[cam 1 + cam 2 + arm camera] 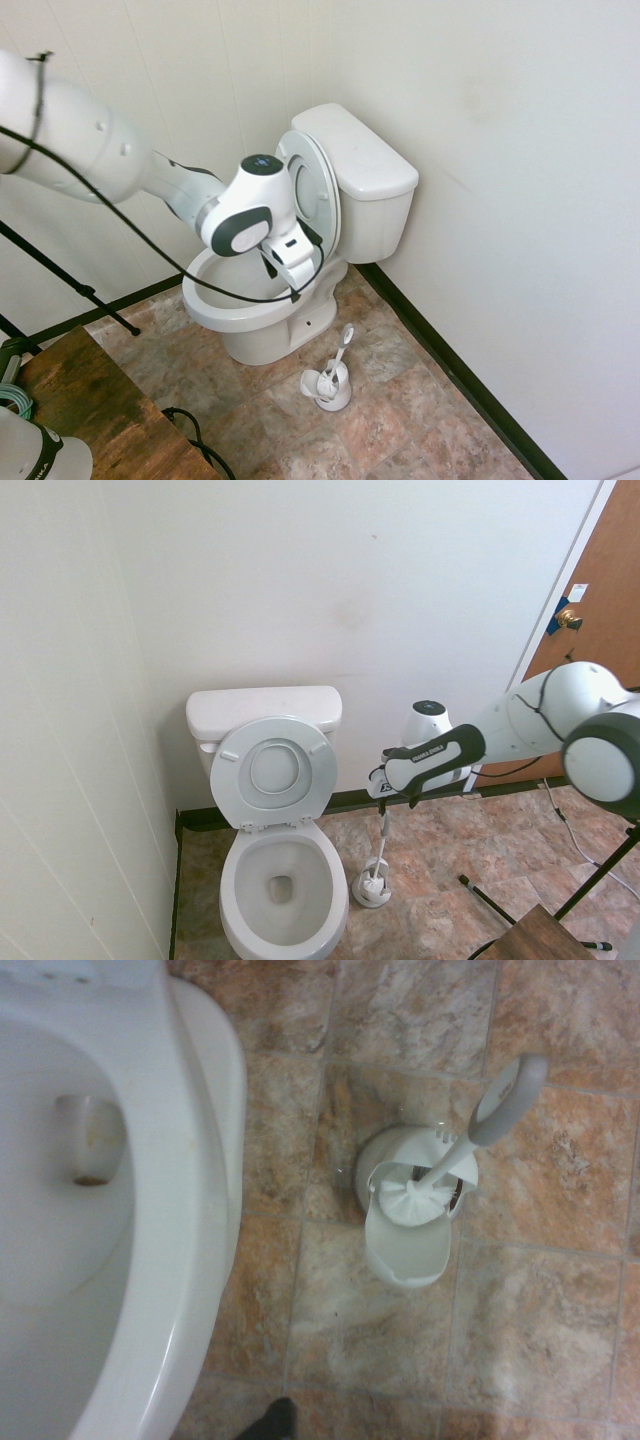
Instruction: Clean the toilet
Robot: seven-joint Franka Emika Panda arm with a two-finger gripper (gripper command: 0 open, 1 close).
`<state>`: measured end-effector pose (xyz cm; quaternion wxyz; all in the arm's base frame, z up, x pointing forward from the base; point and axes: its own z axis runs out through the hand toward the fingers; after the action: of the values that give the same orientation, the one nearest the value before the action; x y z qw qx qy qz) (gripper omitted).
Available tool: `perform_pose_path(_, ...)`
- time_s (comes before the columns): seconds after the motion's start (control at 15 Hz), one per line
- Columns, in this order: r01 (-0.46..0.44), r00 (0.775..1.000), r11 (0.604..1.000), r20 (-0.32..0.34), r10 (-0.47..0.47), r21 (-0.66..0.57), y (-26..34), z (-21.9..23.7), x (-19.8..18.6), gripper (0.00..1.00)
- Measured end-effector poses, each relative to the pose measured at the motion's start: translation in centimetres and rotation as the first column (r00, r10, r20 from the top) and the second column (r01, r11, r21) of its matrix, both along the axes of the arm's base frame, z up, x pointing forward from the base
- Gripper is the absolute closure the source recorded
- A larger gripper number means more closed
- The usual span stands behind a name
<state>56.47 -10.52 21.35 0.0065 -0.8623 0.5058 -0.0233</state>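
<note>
My gripper next needs to grab the white toilet brush by its grey-tipped handle [346, 336] to scrub inside the toilet bowl [235, 282].
The toilet [365, 165] stands in the corner, white, with its lid and ring seat raised against the tank and its oval bowl [240, 920] uncovered. My gripper [284, 281] hangs open and empty above the floor beside the bowl, on the side where the brush stands. In the second exterior view the gripper [396, 798] is right of the toilet [265, 712], just above the handle of a white toilet brush [381, 840]. The wrist view looks straight down on the bowl's rim [205, 1190] and the brush [500, 1110] in its holder [405, 1250].
The brush holder [328, 385] sits on the stone-pattern tile floor beside the bowl. A wooden table corner [90, 400] is at the near left. A black baseboard [450, 370] runs along the wall. A brown door [600, 630] is on the far side.
</note>
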Motion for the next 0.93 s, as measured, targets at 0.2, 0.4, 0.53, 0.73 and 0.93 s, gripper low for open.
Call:
perform_pose_path(0.2, 0.035, 0.999, 0.999, -0.006, -0.035, 0.032, -3.4, -5.8, 3.8, 0.0)
perform_pose_path(0.4, 0.084, 0.996, 0.995, -0.021, -0.084, 0.047, -6.4, -9.5, 5.9, 0.0)
perform_pose_path(0.53, 0.107, 0.994, 0.992, -0.037, -0.105, 0.061, -7.4, -10.8, 7.4, 0.0)
perform_pose_path(0.73, 0.139, 0.99, 0.989, -0.043, -0.136, 0.058, -9.0, -13.1, 7.8, 0.0)
perform_pose_path(0.93, 0.149, 0.988, 0.987, -0.057, -0.145, 0.062, -9.8, -16.3, 8.0, 0.0)
